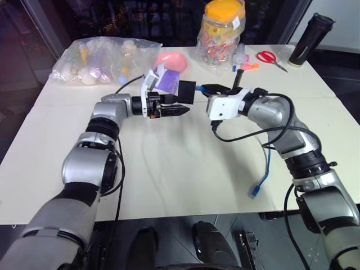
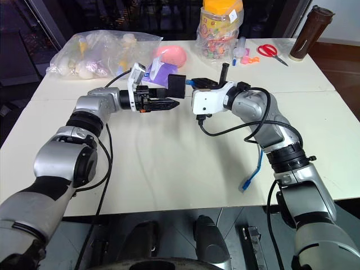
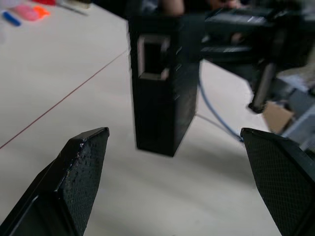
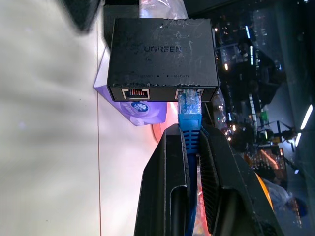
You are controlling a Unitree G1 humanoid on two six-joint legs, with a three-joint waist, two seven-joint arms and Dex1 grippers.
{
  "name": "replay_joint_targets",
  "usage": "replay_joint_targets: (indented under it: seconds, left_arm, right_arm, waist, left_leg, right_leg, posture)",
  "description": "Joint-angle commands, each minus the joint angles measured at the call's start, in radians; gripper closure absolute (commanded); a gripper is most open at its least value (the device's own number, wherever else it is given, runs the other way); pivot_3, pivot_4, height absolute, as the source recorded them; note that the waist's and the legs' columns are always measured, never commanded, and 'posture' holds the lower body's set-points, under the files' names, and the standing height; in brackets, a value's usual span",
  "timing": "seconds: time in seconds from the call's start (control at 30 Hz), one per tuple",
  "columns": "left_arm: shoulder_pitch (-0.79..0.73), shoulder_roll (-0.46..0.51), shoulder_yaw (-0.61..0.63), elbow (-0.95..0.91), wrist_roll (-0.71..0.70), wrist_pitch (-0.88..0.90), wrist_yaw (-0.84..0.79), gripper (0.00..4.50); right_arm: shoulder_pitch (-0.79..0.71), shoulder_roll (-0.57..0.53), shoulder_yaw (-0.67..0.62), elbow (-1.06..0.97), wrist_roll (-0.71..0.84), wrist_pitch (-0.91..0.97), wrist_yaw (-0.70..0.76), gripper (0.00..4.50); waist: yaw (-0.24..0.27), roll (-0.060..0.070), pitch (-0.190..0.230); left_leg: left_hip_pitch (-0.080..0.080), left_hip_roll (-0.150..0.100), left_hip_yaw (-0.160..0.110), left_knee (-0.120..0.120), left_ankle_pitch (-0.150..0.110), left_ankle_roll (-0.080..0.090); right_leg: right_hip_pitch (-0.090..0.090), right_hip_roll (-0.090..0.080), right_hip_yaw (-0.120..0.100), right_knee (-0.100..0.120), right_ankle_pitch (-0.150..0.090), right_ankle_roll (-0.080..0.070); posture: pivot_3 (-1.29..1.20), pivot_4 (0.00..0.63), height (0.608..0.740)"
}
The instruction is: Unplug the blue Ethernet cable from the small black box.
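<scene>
The small black box is crowded near its upper port by my right gripper's fingers, so my left gripper will reach the box and grip its free lower end (image 1: 185, 100).
The small black box (image 4: 162, 59) hangs in the air over the table's middle, carried by the blue Ethernet cable (image 4: 189, 105) plugged into one of its two ports. My right gripper (image 4: 191, 132) is shut on the cable just behind the plug. The rest of the cable droops off the right arm to a loose plug (image 1: 256, 188) near the table's front edge. My left gripper (image 1: 181, 104) stands open and points right, its fingertips (image 3: 88, 147) just short of the box (image 3: 160, 93) and slightly below it, not touching.
A purple-and-white tissue box (image 1: 166, 79) and a pink object (image 1: 171, 59) sit just behind the grippers. A plastic bag of items (image 1: 95, 62) lies at the back left; a candy jar (image 1: 222, 31), red scissors (image 1: 269, 56) and a dark tumbler (image 1: 309, 39) stand at the back right.
</scene>
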Motion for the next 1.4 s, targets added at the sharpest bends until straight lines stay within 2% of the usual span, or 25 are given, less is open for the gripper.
replay_joint_targets:
  seconds: [0.03,0.17,0.27,0.5,0.6,0.67,0.7,0.77,0.83,0.9,1.0,1.1,1.23,1.33,1.4]
  left_arm:
    - [-0.034,-0.001,0.047,0.004,-0.019,0.006,-0.002,0.0]
    - [-0.042,-0.007,0.068,0.009,-0.019,0.02,-0.014,0.0]
    - [-0.036,-0.027,0.069,0.002,-0.013,0.015,-0.028,0.78]
    - [-0.05,-0.051,0.095,0.005,-0.02,0.011,-0.009,3.93]
    - [-0.051,-0.055,0.102,0.003,-0.02,0.016,-0.021,4.01]
    - [-0.05,-0.055,0.102,0.002,-0.016,0.016,-0.018,4.01]
    - [-0.049,-0.055,0.103,0.002,-0.016,0.014,-0.014,4.01]
    - [-0.046,-0.051,0.107,0.003,-0.016,0.015,-0.01,4.01]
    - [-0.043,-0.041,0.111,0.003,-0.015,0.017,-0.013,4.01]
    - [-0.039,-0.023,0.116,0.0,-0.02,0.037,-0.034,4.01]
    - [-0.029,0.002,0.124,-0.009,-0.035,0.084,-0.089,4.01]
    - [-0.017,0.014,0.122,-0.033,-0.05,0.141,-0.177,4.01]
    - [0.023,0.022,0.069,-0.14,-0.116,0.245,-0.231,4.01]
    - [0.063,0.033,0.026,-0.25,-0.194,0.349,-0.231,4.01]
    - [0.08,0.039,0.014,-0.28,-0.216,0.386,-0.231,4.01]
  right_arm:
    - [-0.005,-0.006,-0.033,-0.056,0.003,0.013,-0.011,4.48]
    - [0.001,-0.004,-0.031,-0.072,0.008,0.023,-0.009,4.48]
    - [0.009,0.001,-0.034,-0.103,0.013,0.038,-0.007,4.5]
    - [0.048,0.006,-0.037,-0.204,0.033,0.084,0.024,4.5]
    - [0.065,0.008,-0.039,-0.233,0.042,0.102,0.045,4.5]
    - [0.077,0.014,-0.049,-0.249,0.064,0.12,0.063,3.61]
    - [0.081,0.015,-0.053,-0.255,0.069,0.126,0.067,3.37]
    - [0.093,0.009,-0.06,-0.271,0.077,0.137,0.082,2.27]
    - [0.134,-0.01,-0.09,-0.318,0.12,0.215,0.134,1.24]
    - [0.218,-0.014,-0.183,-0.421,0.261,0.393,0.204,0.29]
    - [0.303,0.103,-0.434,-0.658,0.692,0.991,0.231,0.29]
    - [0.248,0.263,-0.672,-0.738,1.038,1.421,0.15,0.29]
    - [0.197,0.393,-0.799,-0.773,1.204,1.638,0.028,0.29]
    - [0.143,0.552,-0.872,-0.759,1.287,1.676,-0.112,0.29]
    - [0.14,0.611,-0.851,-0.766,1.307,1.664,-0.169,0.29]
  waist:
    - [0.001,0.0,0.0]
    - [0.002,0.0,0.0]
    - [0.002,0.0,0.0]
    - [0.002,0.0,0.0]
    - [0.001,0.0,0.0]
    - [0.001,0.0,0.0]
    - [0.001,0.0,0.0]
    - [0.002,0.0,0.0]
    - [0.003,0.0,0.0]
    - [0.009,0.0,0.0]
    - [0.016,0.0,0.0]
    - [0.014,0.0,0.0]
    - [0.019,0.001,0.0]
    - [0.024,0.001,0.0]
    - [0.023,0.001,0.0]
  left_leg:
    - [0.0,0.0,0.0,0.0,0.0,0.0]
    - [0.0,0.0,0.0,0.0,0.0,0.0]
    - [0.0,0.0,0.0,0.0,0.0,0.0]
    - [0.0,0.0,0.0,0.0,0.0,0.0]
    - [0.0,0.0,-0.001,0.0,0.0,0.0]
    - [0.0,0.0,-0.001,0.0,0.0,0.0]
    - [0.0,0.0,-0.001,0.0,0.0,0.0]
    - [0.0,0.0,-0.001,0.0,0.0,0.0]
    - [0.0,0.0,-0.001,0.0,0.0,0.0]
    - [0.0,0.0,-0.001,0.0,0.0,0.0]
    - [-0.001,0.0,-0.004,0.0,0.0,0.0]
    - [0.0,0.0,-0.005,0.0,0.0,-0.001]
    - [0.001,0.0,-0.009,0.0,0.001,-0.002]
    - [0.001,0.0,-0.009,0.0,0.002,-0.001]
    - [0.001,0.0,-0.009,0.0,0.003,-0.001]
  right_leg:
    - [0.0,0.0,0.0,0.0,0.0,0.0]
    - [0.0,0.0,0.0,0.0,0.0,0.0]
    - [0.0,0.0,0.0,0.0,0.0,0.0]
    - [0.0,0.0,0.0,0.0,0.0,0.0]
    - [0.001,0.0,0.0,0.0,0.0,0.0]
    - [0.001,0.0,0.0,0.001,0.0,0.0]
    - [0.001,0.0,0.0,0.001,0.0,0.0]
    - [0.001,0.0,0.0,0.001,0.0,0.0]
    - [0.001,0.0,0.0,0.0,0.0,0.0]
    - [0.001,0.0,-0.001,0.0,0.0,0.0]
    - [0.002,0.0,-0.002,0.0,0.0,0.0]
    - [0.002,0.0,-0.004,0.001,0.0,0.0]
    - [0.003,0.001,-0.007,0.004,0.001,-0.002]
    - [0.003,0.001,-0.007,0.005,0.001,-0.002]
    - [0.003,0.001,-0.007,0.005,0.001,-0.002]
  posture:
    - [0.0,0.15,0.74]
    - [0.0,0.15,0.74]
    - [0.0,0.15,0.74]
    - [0.0,0.15,0.74]
    - [0.0,0.15,0.74]
    - [0.0,0.15,0.74]
    - [0.0,0.15,0.74]
    - [0.0,0.15,0.74]
    - [0.0,0.15,0.74]
    - [0.0,0.15,0.74]
    - [0.0,0.15,0.74]
    - [0.0,0.15,0.74]
    - [0.0,0.15,0.74]
    - [0.0,0.15,0.74]
    - [0.0,0.15,0.74]
